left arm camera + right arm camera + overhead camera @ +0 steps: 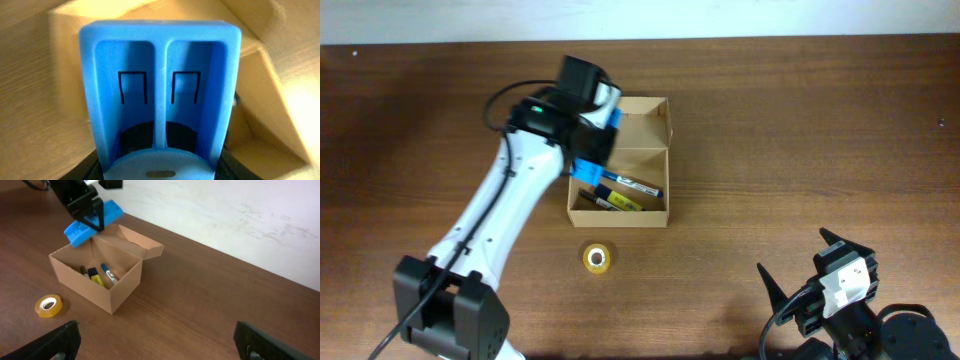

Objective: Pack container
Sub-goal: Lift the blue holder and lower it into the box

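My left gripper should keep holding the blue plastic holder (160, 85): tilted above the box's edge, it would fall on that edge if released now.
The container is a tan cardboard box (650, 215) with its flap lid open toward the back; it also shows in the right wrist view (122, 287). Markers and pens (628, 190) lie inside it. My left gripper (592, 140) is shut on a blue plastic holder (160, 85), seen in the right wrist view (92, 222) held tilted over the box's back left edge. My right gripper (155, 340) is open and empty, high over the table at the front right.
A yellow tape roll (598, 258) lies on the wooden table in front of the box; it also shows in the right wrist view (48, 305). A pale wall (240, 215) runs along the table's far edge.
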Robot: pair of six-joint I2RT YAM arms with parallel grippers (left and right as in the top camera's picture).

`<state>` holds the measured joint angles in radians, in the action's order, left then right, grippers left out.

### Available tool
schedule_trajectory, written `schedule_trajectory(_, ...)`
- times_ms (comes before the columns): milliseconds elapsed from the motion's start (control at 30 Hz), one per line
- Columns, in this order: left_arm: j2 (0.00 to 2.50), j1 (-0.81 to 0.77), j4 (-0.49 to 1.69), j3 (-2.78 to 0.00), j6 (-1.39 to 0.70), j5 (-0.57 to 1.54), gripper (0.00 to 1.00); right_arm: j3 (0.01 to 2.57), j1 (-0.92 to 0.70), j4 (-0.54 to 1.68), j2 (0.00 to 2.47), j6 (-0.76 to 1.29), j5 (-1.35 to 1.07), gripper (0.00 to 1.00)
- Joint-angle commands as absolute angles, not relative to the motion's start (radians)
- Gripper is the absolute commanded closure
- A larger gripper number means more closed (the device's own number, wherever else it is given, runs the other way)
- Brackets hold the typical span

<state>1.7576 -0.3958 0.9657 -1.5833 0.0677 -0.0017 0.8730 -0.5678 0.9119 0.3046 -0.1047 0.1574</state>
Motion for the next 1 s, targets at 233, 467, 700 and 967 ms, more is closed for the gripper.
schedule_trajectory(233,1.769,-0.476,1.067,-1.602,0.323,-0.08,0.54,0.869,-0.561,0.91,0.3,-0.096,0.169,0.01)
schedule_trajectory(467,1.854,-0.483,1.063,-1.602,0.373,-0.13,0.54,0.869,-0.561,0.91,0.3,-0.096,0.169,0.01)
schedule_trajectory(700,1.91,-0.524,1.024,-1.602,0.392,-0.14,0.54,0.869,-0.561,0.91,0.3,-0.096,0.169,0.01)
schedule_trajectory(967,1.938,-0.54,1.004,-1.602,0.391,-0.136,0.45,0.869,-0.561,0.91,0.3,-0.096,0.169,0.01)
